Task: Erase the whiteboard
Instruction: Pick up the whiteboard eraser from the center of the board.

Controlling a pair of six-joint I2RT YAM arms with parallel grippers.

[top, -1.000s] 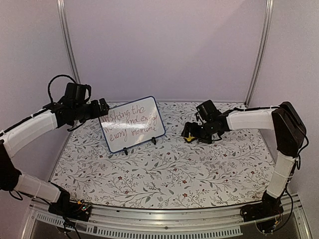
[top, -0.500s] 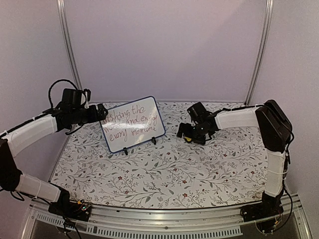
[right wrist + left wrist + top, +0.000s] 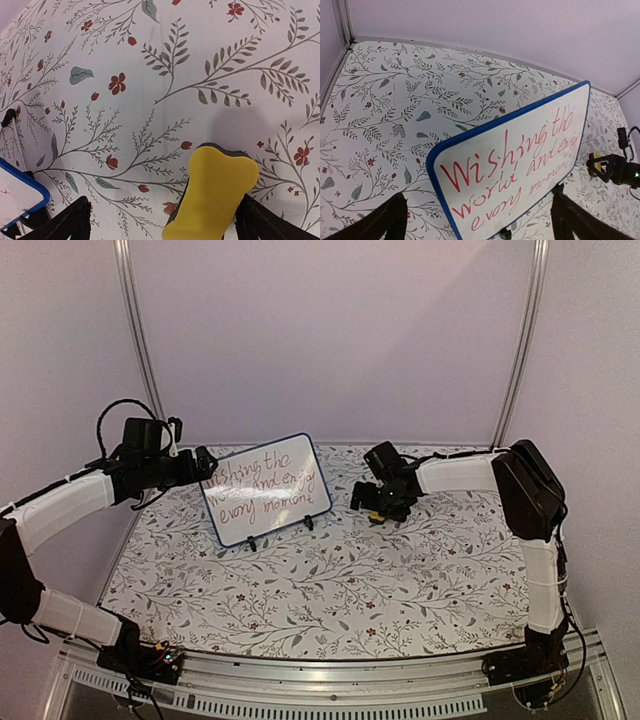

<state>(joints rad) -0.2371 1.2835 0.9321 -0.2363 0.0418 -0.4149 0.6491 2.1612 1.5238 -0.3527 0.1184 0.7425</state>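
The yellow eraser should be grabbed next by my right gripper across its narrow middle, so its dark bottom stays free to erase the whiteboard.
The whiteboard stands tilted on small black feet at the back left, with red handwriting across it. Its blue corner shows at the lower left of the right wrist view. My left gripper hovers open at the board's upper left corner, and the board's face fills the space between its fingers. A yellow eraser lies on the table right of the board. My right gripper is open over it. The eraser sits between the fingers, close to the right finger.
The floral tablecloth covers the table. Lilac walls with metal posts close in the back and sides. From the left wrist, the right gripper shows beyond the board's right edge.
My right arm has swung left toward the board and now sits over the eraser, which has stayed in place. The left gripper shifted slightly at the board's corner, then held still.
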